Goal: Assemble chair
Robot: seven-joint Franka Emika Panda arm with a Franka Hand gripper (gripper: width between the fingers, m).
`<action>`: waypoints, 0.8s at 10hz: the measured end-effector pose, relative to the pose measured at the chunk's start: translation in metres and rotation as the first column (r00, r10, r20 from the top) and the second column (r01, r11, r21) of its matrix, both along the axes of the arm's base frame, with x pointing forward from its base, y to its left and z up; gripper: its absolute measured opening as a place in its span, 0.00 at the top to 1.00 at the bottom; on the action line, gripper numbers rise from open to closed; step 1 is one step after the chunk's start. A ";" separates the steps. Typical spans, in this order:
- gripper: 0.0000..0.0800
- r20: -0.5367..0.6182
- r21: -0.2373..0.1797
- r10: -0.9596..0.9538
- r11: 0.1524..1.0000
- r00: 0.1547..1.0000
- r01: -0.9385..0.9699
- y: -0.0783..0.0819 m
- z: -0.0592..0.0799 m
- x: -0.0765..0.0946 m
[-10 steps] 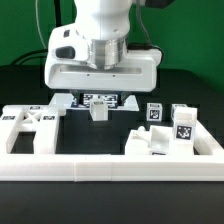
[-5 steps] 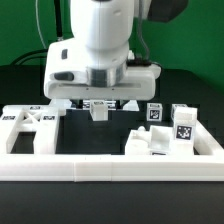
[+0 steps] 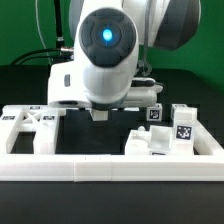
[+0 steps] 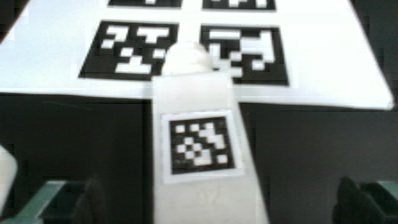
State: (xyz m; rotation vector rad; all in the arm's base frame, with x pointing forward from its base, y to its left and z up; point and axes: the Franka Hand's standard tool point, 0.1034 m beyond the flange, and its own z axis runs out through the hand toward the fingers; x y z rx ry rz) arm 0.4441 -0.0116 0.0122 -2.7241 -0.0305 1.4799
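My gripper should close on the leg now, because its fingers are on either side of the leg.
A white square chair leg (image 4: 199, 140) with a black-and-white tag lies on the dark table, one end against the marker board (image 4: 267, 75). My gripper (image 4: 205, 200) is open; its dark fingers (image 4: 50, 203) stand wide on either side of the leg, apart from it. In the exterior view the gripper (image 3: 98, 112) hangs low at the back middle, with the leg (image 3: 98, 114) just showing under it. The X-braced chair panel (image 3: 30, 125) lies at the exterior view's left. Tagged chair blocks (image 3: 183, 125) and another white part (image 3: 150, 143) sit at the right.
The long white border rail (image 3: 110, 166) runs across the front and up the right side. The bulky arm head (image 3: 108, 50) fills the upper middle of the exterior view. A green wall and cables are behind.
The arm's wrist has tipped forward, so its round end with the blue light now faces the exterior camera. The gripper stays low over the leg. The parts have not moved.
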 end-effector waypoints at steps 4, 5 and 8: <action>0.23 -0.007 -0.024 -0.015 1.000 1.000 0.015 -0.003 -0.003 -0.004; 0.45 -0.009 -0.027 -0.018 0.999 1.000 0.018 -0.004 -0.003 -0.005; 0.64 -0.009 -0.027 -0.018 0.999 1.000 0.018 -0.004 -0.003 -0.005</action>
